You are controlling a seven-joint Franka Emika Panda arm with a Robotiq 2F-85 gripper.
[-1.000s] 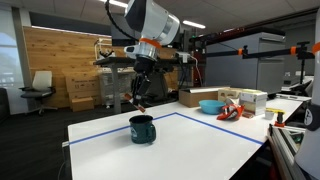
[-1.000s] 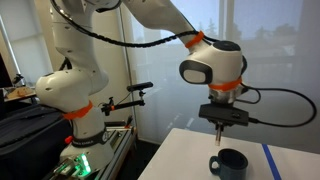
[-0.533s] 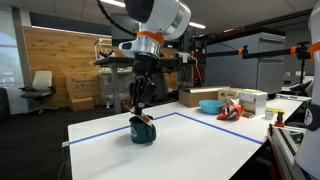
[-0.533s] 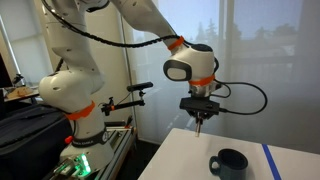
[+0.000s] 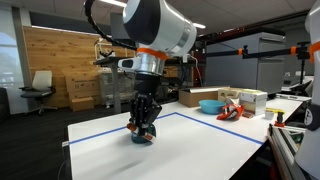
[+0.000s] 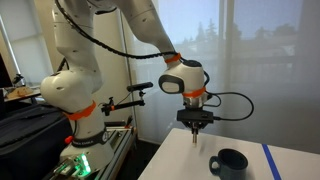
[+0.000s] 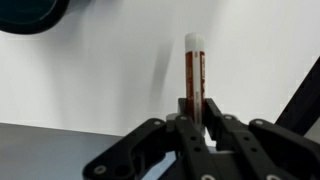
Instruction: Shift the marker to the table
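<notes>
The marker (image 6: pixel 194 138) stays in my gripper until its white end, now above the table, reaches the table, since it would drop if I opened now.
My gripper (image 7: pixel 193 106) is shut on the marker (image 7: pixel 193 62), a slim red-brown stick with a white end that points down at the white table (image 7: pixel 90 80). In an exterior view the gripper (image 6: pixel 194 124) hangs low over the table (image 6: pixel 185 165) near its edge, to the left of the dark teal mug (image 6: pixel 229 163), with the marker (image 6: pixel 194 138) sticking out below it. In an exterior view the gripper (image 5: pixel 143 122) stands in front of the mug and hides most of it. The mug's rim (image 7: pixel 30 12) shows at the wrist view's top left.
Blue tape lines (image 5: pixel 100 133) mark an area on the table. A cluttered bench with a blue bowl (image 5: pixel 210 105) and red items (image 5: pixel 230 112) stands behind it. The robot base (image 6: pixel 80 159) stands beyond the table's edge.
My gripper has moved down and sideways, away from above the mug, carrying the marker with it. The mug has not moved.
</notes>
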